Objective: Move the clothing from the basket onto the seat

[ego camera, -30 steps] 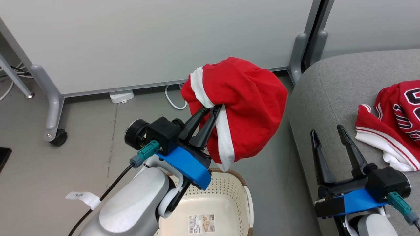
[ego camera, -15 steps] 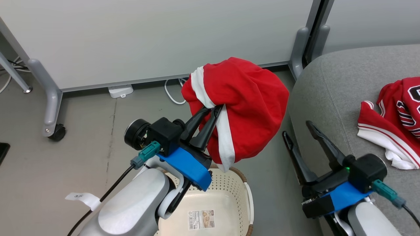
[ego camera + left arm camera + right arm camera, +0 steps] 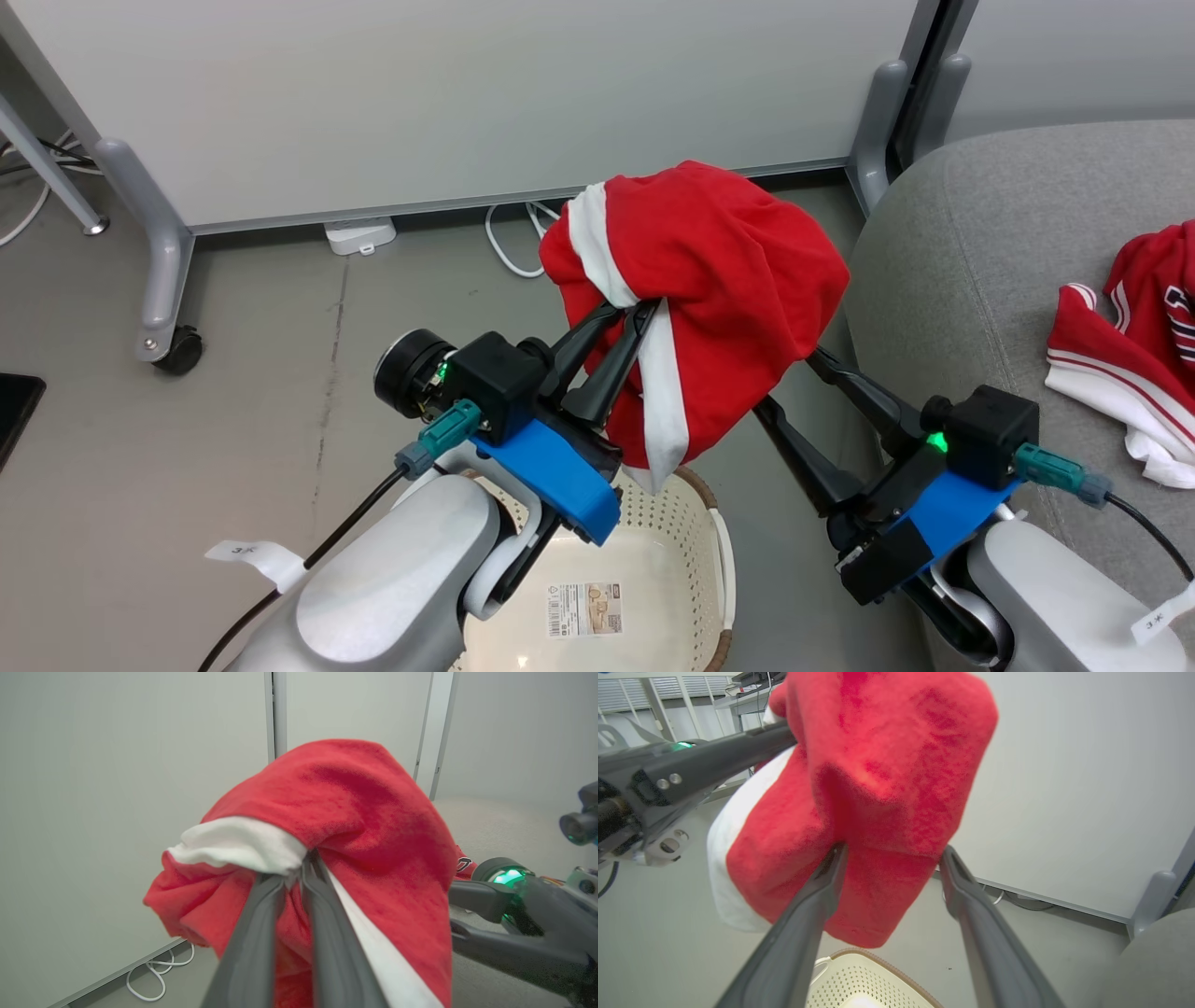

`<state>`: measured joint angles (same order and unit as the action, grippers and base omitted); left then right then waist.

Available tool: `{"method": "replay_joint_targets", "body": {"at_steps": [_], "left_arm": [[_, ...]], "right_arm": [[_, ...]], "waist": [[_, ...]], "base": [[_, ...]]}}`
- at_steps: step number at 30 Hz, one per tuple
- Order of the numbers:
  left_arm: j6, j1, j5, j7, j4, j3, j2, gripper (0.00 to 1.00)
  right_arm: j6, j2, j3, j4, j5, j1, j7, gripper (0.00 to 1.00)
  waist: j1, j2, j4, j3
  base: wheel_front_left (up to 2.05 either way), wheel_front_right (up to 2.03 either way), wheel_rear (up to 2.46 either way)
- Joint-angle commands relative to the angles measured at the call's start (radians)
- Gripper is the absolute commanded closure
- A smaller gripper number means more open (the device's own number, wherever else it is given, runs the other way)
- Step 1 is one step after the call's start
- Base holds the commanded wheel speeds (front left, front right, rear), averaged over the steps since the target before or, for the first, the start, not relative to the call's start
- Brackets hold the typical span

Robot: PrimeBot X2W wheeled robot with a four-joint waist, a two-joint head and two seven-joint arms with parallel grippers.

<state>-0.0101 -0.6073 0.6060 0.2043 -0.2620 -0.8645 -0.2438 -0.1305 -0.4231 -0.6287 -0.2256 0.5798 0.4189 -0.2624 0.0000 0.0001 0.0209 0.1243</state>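
Note:
My left gripper already pinches the cloth where red meets white. My right gripper grabs the cloth by its hanging red fold (image 3: 773, 364) (image 3: 889, 879) next.
My left gripper (image 3: 627, 322) is shut on a bunched red garment with white stripes (image 3: 719, 271), held in the air above the cream perforated basket (image 3: 721, 560). The left wrist view shows those fingertips (image 3: 299, 870) pinching a fold where red meets white. My right gripper (image 3: 789, 383) is open, with its fingertips hidden behind the garment's lower right side. In the right wrist view its two fingers (image 3: 831, 877) straddle the hanging red cloth (image 3: 887, 788). A second red garment with a white striped hem (image 3: 1120, 345) lies on the grey seat (image 3: 971, 243). The basket floor shows only a label (image 3: 583, 609).
A white partition stands behind, on grey legs, one ending in a castor wheel (image 3: 177, 350). A white cable (image 3: 509, 257) and a white box (image 3: 359, 235) lie at its base. The seat's rounded edge is close beside my right arm. Grey floor lies to the left.
My right gripper has swung left from over the seat to the hanging garment, and its open fingers now reach around the cloth. The left gripper keeps its hold. The camera shifted slightly.

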Motion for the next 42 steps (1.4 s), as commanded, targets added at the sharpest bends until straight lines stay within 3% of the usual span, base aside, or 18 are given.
{"method": "replay_joint_targets", "body": {"at_steps": [1, 8, 14, 26, 34, 35, 37, 38, 42], "left_arm": [[0.004, -0.020, -0.003, 0.004, -0.003, -0.002, 0.004, 1.00], [0.012, -0.033, -0.004, 0.008, -0.014, -0.013, 0.013, 1.00], [0.014, -0.037, -0.004, 0.011, -0.024, -0.015, 0.013, 1.00], [0.014, -0.042, -0.001, 0.015, -0.029, -0.026, 0.016, 1.00], [0.014, -0.049, -0.001, 0.013, -0.024, -0.035, 0.019, 1.00], [0.014, -0.049, 0.000, 0.014, -0.023, -0.037, 0.020, 1.00], [0.016, -0.048, 0.002, 0.015, -0.025, -0.039, 0.021, 1.00], [0.017, -0.048, 0.003, 0.015, -0.026, -0.039, 0.022, 1.00], [0.017, -0.048, 0.007, 0.017, -0.030, -0.041, 0.021, 1.00]], "right_arm": [[-0.001, -0.022, -0.038, -0.006, 0.031, 0.035, -0.004, 0.00], [-0.001, -0.066, -0.170, 0.057, 0.188, 0.108, -0.004, 0.00], [-0.001, -0.075, -0.176, 0.125, 0.250, 0.111, -0.004, 0.00], [-0.001, -0.032, -0.138, 0.138, 0.268, 0.086, -0.004, 0.00], [-0.001, 0.037, -0.122, 0.041, 0.205, 0.120, -0.004, 0.02], [-0.001, 0.048, -0.116, 0.032, 0.202, 0.121, -0.004, 0.40], [-0.001, 0.067, -0.113, 0.013, 0.194, 0.122, -0.004, 0.69], [-0.001, 0.072, -0.117, 0.003, 0.188, 0.123, -0.004, 1.00], [-0.001, 0.093, -0.112, -0.009, 0.178, 0.123, -0.004, 1.00]], "waist": [[0.0000, -0.0001, 0.006, 0.003], [0.0000, -0.0001, 0.017, 0.010], [0.0000, -0.0001, 0.017, 0.011], [0.0000, -0.0001, 0.007, 0.011], [0.0000, -0.0001, 0.007, 0.018], [0.0000, -0.0001, 0.008, 0.019], [0.0000, -0.0001, 0.009, 0.019], [0.0000, -0.0001, 0.010, 0.018], [0.0000, -0.0001, 0.012, 0.015]], "base": [[0.00, 0.00, 0.00], [0.00, 0.00, 0.00], [0.00, 0.00, 0.00], [0.00, 0.00, 0.00], [0.00, 0.00, 0.00], [0.00, 0.00, 0.00], [0.00, 0.00, 0.00], [0.00, 0.00, 0.00], [0.00, 0.00, 0.00]]}}
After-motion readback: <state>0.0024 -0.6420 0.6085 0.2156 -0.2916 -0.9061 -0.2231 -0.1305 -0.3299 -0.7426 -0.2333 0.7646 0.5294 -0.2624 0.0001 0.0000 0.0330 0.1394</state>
